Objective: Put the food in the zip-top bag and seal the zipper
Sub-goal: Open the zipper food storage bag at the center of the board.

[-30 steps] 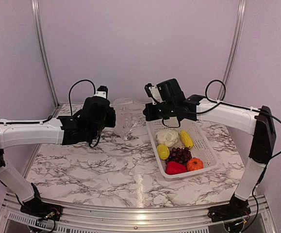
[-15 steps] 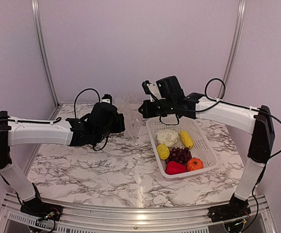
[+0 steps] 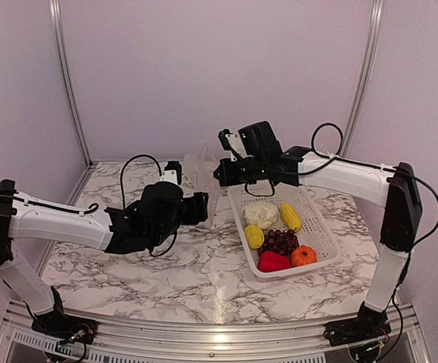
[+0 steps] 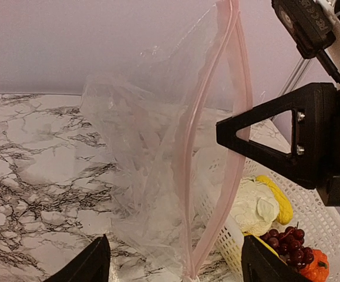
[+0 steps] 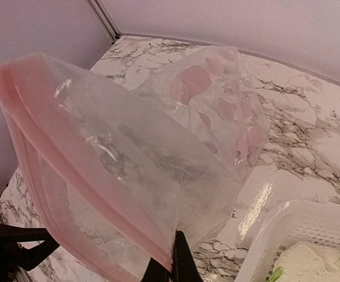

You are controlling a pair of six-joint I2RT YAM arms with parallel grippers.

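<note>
My left gripper is to grab the zip-top bag (image 3: 203, 178) next at the pink zipper's lower end (image 3: 210, 221). That will keep the bag's opening open for food.
The clear zip-top bag (image 3: 203, 178) hangs above the table at the back, its mouth edge pinched in my shut right gripper (image 3: 222, 171). The pink zipper (image 4: 192, 176) runs down the open mouth, and in the right wrist view the zipper (image 5: 70, 170) ends at my right gripper (image 5: 175, 267). My left gripper (image 3: 197, 206) stands open just in front of the bag, its fingertips (image 4: 93, 264) on either side of the mouth's lower end, holding nothing. The food lies in the white basket (image 3: 315, 227): cauliflower (image 3: 261, 214), corn (image 3: 290, 217), lemon (image 3: 254, 237), grapes (image 3: 281, 242), red pepper (image 3: 273, 262), small pumpkin (image 3: 303, 256).
The basket sits right of centre on the marble table (image 3: 166, 280), its far-left corner close to the bag's lower edge. Metal frame posts (image 3: 66, 76) rise at the back corners against the lilac wall.
My left gripper has opened wide and swung right and nearer, ending below the bag's mouth. The right gripper has carried the bag slightly left.
</note>
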